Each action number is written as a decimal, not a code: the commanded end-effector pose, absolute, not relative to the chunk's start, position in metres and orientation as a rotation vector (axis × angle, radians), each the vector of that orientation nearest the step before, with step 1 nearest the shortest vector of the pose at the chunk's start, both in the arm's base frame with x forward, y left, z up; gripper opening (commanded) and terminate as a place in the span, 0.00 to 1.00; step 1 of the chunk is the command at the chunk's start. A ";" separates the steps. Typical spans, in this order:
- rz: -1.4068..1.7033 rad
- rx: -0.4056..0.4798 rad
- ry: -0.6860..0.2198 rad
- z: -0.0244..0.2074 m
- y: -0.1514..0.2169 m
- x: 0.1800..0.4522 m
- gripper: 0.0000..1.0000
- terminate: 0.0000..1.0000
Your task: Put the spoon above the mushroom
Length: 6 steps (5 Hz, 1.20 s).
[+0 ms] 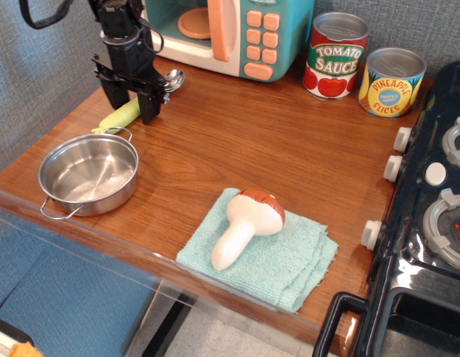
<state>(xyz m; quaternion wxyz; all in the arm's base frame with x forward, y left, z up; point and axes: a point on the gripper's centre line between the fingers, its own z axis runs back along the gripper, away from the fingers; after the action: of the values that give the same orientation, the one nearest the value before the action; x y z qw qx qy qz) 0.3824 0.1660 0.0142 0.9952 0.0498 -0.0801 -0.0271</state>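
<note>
I should next take hold of the spoon by its pale yellow-green handle [120, 117] with my gripper, so that I can put it above the mushroom [247, 224].
The spoon [120, 117] lies on the wooden counter at the far left, its pale yellow-green handle pointing down-left and its silver bowl [174, 78] near the toy microwave. My black gripper [131, 108] stands straight over the handle, open, one finger [150, 105] on each side of it, tips down at the counter. The mushroom [247, 224], cream stem and reddish-brown cap, lies on a light blue cloth [289, 264] at the front middle, far from the gripper.
A steel pot [88, 175] sits just in front of the spoon. A toy microwave [237, 31] stands at the back. A tomato sauce can [335, 55] and a pineapple can [392, 81] stand at the back right. A black stove [434, 216] fills the right side.
</note>
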 end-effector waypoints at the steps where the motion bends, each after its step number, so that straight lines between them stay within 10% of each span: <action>1: -0.061 0.136 -0.203 0.042 0.163 0.382 0.00 0.00; 4: -0.081 0.294 -0.290 0.126 0.137 0.364 0.00 0.00; 6: -0.166 0.272 -0.230 0.113 0.100 0.359 0.00 0.00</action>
<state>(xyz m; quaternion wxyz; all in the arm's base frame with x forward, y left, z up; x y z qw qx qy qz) 0.3573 0.0988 0.0869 0.9853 0.1230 -0.0830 -0.0852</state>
